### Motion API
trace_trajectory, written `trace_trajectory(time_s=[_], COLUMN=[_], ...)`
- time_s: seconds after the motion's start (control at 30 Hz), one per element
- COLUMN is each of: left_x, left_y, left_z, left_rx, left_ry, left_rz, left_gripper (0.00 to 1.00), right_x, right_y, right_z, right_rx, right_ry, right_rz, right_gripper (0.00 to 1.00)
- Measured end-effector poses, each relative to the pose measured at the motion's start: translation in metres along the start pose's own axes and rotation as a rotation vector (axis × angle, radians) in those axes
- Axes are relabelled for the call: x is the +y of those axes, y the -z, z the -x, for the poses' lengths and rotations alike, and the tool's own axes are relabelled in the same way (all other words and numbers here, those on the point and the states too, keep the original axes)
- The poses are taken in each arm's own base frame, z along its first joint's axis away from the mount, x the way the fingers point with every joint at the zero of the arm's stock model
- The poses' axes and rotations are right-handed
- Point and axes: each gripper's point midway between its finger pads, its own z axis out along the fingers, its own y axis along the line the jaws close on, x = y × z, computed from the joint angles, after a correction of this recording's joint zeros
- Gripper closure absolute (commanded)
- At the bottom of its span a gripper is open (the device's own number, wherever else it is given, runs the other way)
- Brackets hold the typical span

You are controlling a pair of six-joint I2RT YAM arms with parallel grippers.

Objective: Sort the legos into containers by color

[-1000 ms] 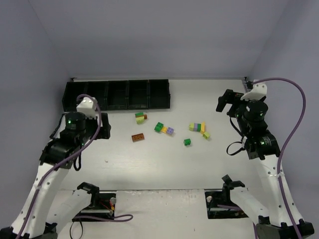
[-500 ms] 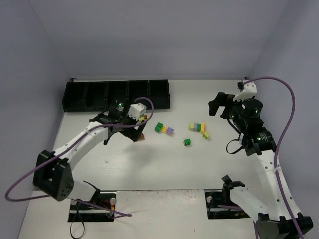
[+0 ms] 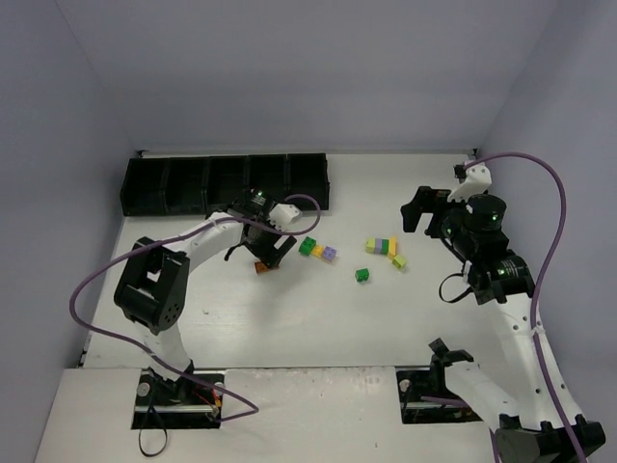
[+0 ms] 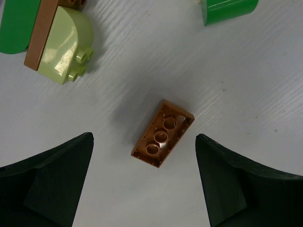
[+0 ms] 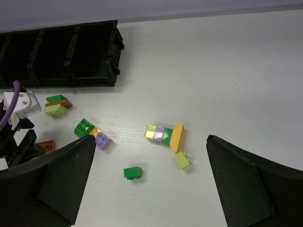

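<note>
My left gripper's fingers are above the orange-brown brick (image 4: 163, 133) in the left wrist view. My left gripper should go lower before it closes on the brick.
The five joined black bins (image 3: 227, 183) stand at the back left and also show in the right wrist view (image 5: 61, 54). My left gripper (image 3: 267, 254) is open and low over an orange-brown brick (image 4: 163, 133) that lies studs-down on the table between its jaws, untouched. A lime, brown and green cluster (image 4: 64, 52) lies just beyond it. My right gripper (image 3: 425, 214) is open and empty, raised at the right. Below it lie a lime-lilac-green-yellow row (image 5: 164, 134), a lime brick (image 5: 182, 160), a dark green brick (image 5: 132, 173) and a green-yellow-lilac group (image 5: 94, 135).
The white table (image 3: 318, 318) ends at grey walls at the back and sides. The left arm stretches across the table's left half toward the centre. A purple cable (image 3: 96, 289) loops beside it.
My left arm has swung from the left side in toward the centre and come down over the orange-brown brick. My right gripper has shifted slightly left.
</note>
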Motion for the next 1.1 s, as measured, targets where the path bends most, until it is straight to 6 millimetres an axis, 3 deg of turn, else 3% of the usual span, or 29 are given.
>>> trace_trajectory(time_s=[0.23,0.33,0.37,0.5,0.6,0.7,0.8,0.97,1.1], left_x=[-0.004,-0.004,-0.005,-0.005,-0.002,0.005,0.039,0.145,0.217], left_y=[-0.028,-0.031,-0.031,-0.031,-0.026,-0.008,0.026,0.114,0.169], left_z=[-0.018,-0.015,-0.015,-0.013,-0.014,-0.012,0.0,0.013,0.011], left_rx=[0.081,0.075,0.076,0.071,0.061,0.024,-0.076,-0.303,-0.413], left_ry=[-0.01,-0.01,-0.01,-0.012,-0.004,0.031,0.13,0.366,0.502], left_rz=[-0.04,-0.05,-0.054,-0.054,-0.045,-0.019,0.068,0.369,0.564], left_gripper=[0.33,0.5,0.63,0.91,0.96,0.99,0.99,0.99,0.99], right_x=[-0.001,-0.001,-0.001,-0.001,-0.002,-0.002,-0.002,0.001,0.005], right_y=[0.005,0.005,0.005,0.005,0.005,0.005,0.006,0.006,0.006], right_z=[-0.003,-0.004,-0.004,-0.005,-0.005,-0.005,-0.005,-0.006,-0.007], right_rx=[0.01,0.013,0.014,0.016,0.017,0.019,0.019,0.023,0.026], right_ry=[0.004,0.005,0.006,0.012,0.015,0.019,0.019,0.014,0.004], right_rz=[-0.002,-0.003,-0.003,-0.004,-0.004,-0.004,-0.003,0.013,0.029], right_gripper=[0.0,0.0,0.0,0.0,0.0,0.0,0.0,0.0,0.0])
